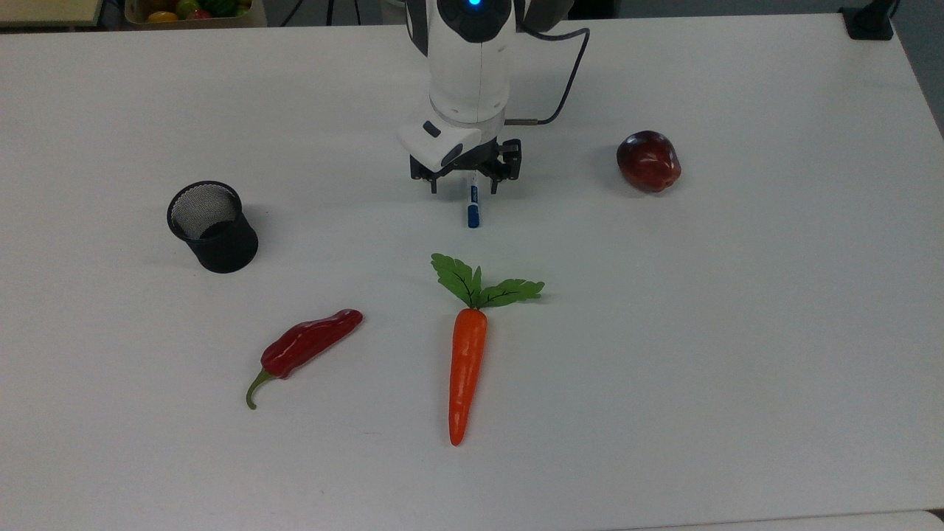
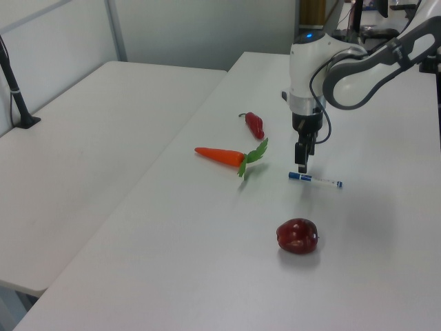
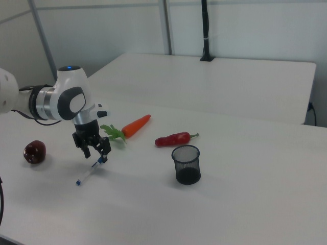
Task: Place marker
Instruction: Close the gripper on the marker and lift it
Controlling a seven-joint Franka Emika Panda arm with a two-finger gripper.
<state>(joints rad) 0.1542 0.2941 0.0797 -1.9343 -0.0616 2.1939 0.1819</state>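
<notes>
The marker should be grabbed by its end with the cap (image 2: pixel 299 176) with my gripper, so that the white marker's small blue tip (image 2: pixel 339 184) stays free for placing.
The marker (image 1: pixel 473 212) lies flat on the white table (image 1: pixel 737 332), a slim white pen with its blue cap toward the carrot. My gripper (image 1: pixel 464 189) hangs low over the marker's far half and hides it. It is open, with one finger on each side of the marker. The left view has the gripper (image 2: pixel 302 165) just above the marker (image 2: pixel 317 180) near its capped end. From the right view, the gripper (image 3: pixel 96 151) stands over the marker (image 3: pixel 88 174), whose small blue tip points toward the camera.
A black mesh cup (image 1: pixel 212 226) stands upright at the top view's left. A dark red apple (image 1: pixel 648 161) sits to the right. A carrot (image 1: pixel 467 361) and a red chili (image 1: pixel 306 346) lie nearer the front edge. A fruit box (image 1: pixel 192 9) sits beyond the far edge.
</notes>
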